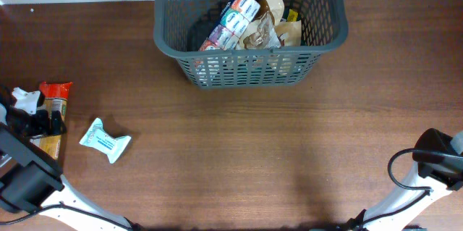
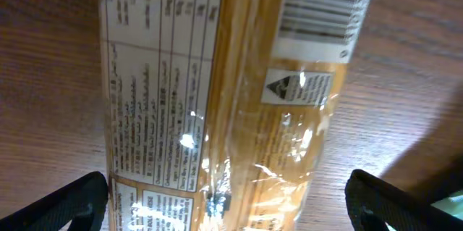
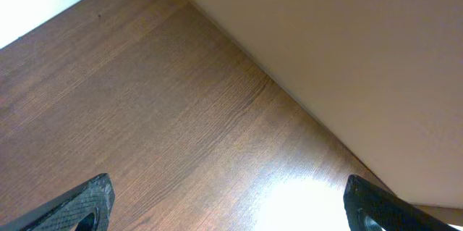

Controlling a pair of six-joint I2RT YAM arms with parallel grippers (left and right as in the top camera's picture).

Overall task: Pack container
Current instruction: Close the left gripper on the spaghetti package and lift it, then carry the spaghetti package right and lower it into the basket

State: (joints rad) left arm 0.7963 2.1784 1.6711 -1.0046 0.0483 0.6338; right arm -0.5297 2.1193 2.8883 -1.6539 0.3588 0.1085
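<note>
The left gripper takes hold of the orange-yellow packet across its middle by the long sides next. Then it lays the packet lengthwise into the basket (image 1: 249,72).
The dark grey slotted basket (image 1: 249,72) stands at the back centre and holds several food packets (image 1: 249,24). My left gripper (image 1: 36,126) is at the far left, open, with its fingers (image 2: 228,202) on either side of an orange-yellow packet (image 2: 224,79) with a red top (image 1: 56,92) that lies on the table. A small light teal packet (image 1: 105,140) lies just right of it. My right gripper (image 3: 231,202) is open and empty over bare wood at the front right corner (image 1: 438,160).
The brown wooden table (image 1: 253,158) ends at a pale wall (image 3: 347,57) close to the right gripper.
</note>
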